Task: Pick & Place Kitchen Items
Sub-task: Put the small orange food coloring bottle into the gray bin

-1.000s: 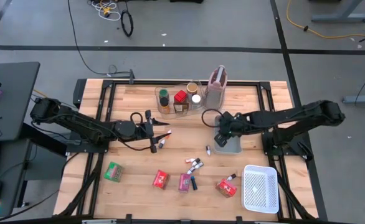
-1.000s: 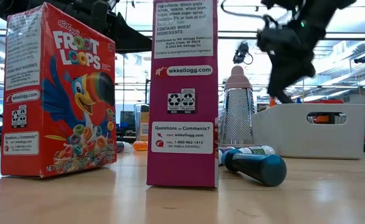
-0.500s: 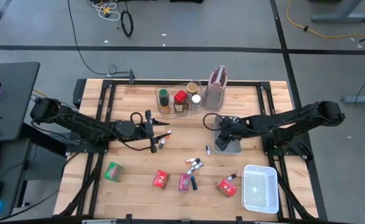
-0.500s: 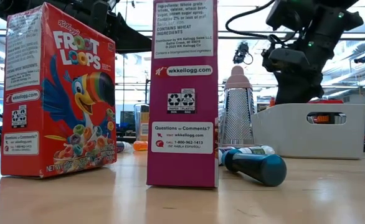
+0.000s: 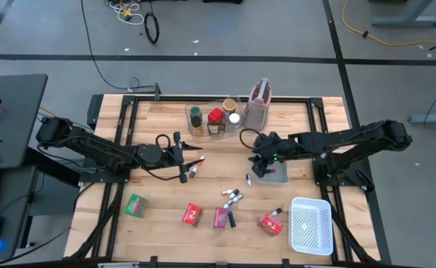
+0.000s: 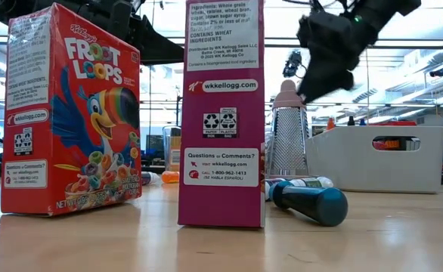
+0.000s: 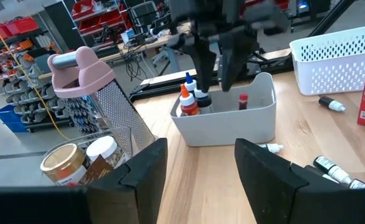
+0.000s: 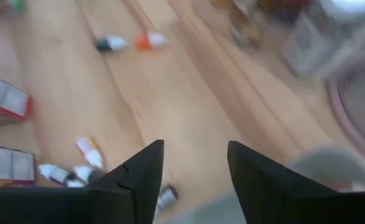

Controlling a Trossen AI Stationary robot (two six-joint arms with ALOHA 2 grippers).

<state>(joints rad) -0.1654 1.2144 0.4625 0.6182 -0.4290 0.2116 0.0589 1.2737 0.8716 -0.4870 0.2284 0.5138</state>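
I will pick up the small bottle by its orange body [image 5: 201, 160] next with my left gripper. Then it can go into the grey tray [image 5: 276, 173].
Small cap bottles lie on the wood table [image 5: 158, 112]: a cluster [image 5: 233, 197], one bottle [image 5: 248, 179] and two bottles [image 5: 196, 170] by my left gripper [image 5: 200, 158]. That gripper hovers open and empty at centre left [image 7: 201, 149]. A green packet [image 5: 135, 205], two red packets [image 5: 193, 215] [image 5: 270, 224] and a pink packet [image 5: 220, 217] stand near the front edge. My right gripper [image 5: 259, 165] is open and empty [image 8: 195, 146]. It hangs over the left end of the grey tray [image 7: 232, 127], which holds several bottles [image 7: 185, 102].
A clear bin [image 5: 214, 119] with spice jars and a pink-handled grater [image 5: 259, 104] stand at the back. A white mesh basket [image 5: 311, 225] sits at the front right. In the low view the packets [image 6: 70, 113] [image 6: 225, 113] and a blue-capped bottle [image 6: 312, 202] fill the foreground.
My right gripper dipped into the grey tray, then rose out of it and swung a little toward the table's left, tipping less steeply. My left gripper kept still.
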